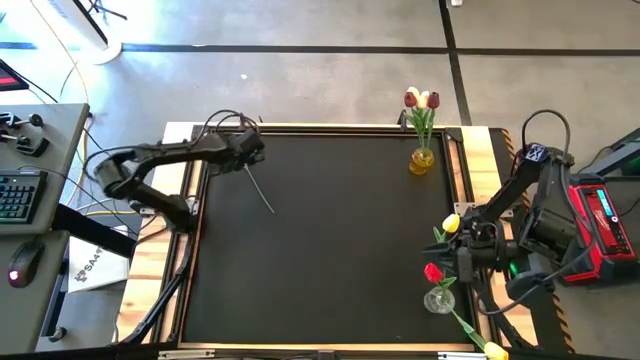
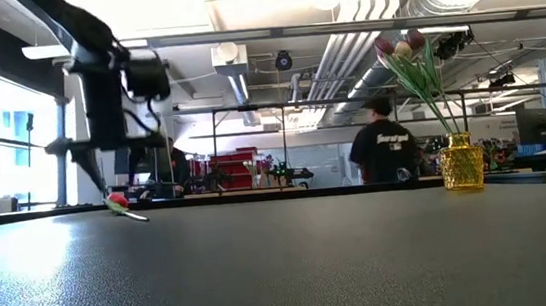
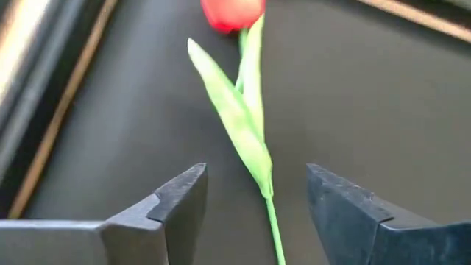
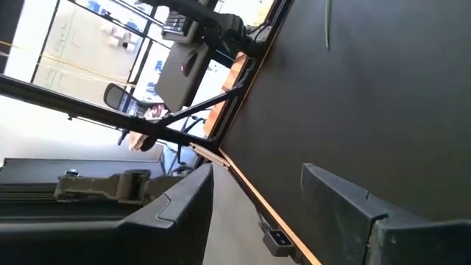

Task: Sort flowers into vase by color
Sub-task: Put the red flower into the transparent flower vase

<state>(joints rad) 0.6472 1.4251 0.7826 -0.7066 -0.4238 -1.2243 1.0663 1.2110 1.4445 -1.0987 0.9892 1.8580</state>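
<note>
My left gripper pinches the red tulip by its stem where the leaves join (image 3: 268,194) next, since its soft petals are easy to crush.
A red tulip lies flat on the black mat; its head (image 3: 232,13) and leaves (image 3: 239,118) show in the left wrist view. Its stem (image 1: 262,195) runs toward the table's middle. My left gripper (image 3: 254,173) is open just above it, near the far left corner (image 1: 245,155), one finger on either side of the stem, touching nothing. In the low view the red head (image 2: 117,201) rests on the table under that gripper (image 2: 103,179). My right gripper (image 4: 257,173) is open and holds nothing, at the table's right edge (image 1: 467,240).
A yellow vase (image 1: 422,160) near the far right corner holds dark red and cream tulips (image 1: 421,98). A clear vase (image 1: 438,298) near the right edge holds a red tulip (image 1: 432,272). A yellow tulip (image 1: 451,224) is beside the right gripper; another (image 1: 495,350) leans out of the clear vase, over the near right edge.
</note>
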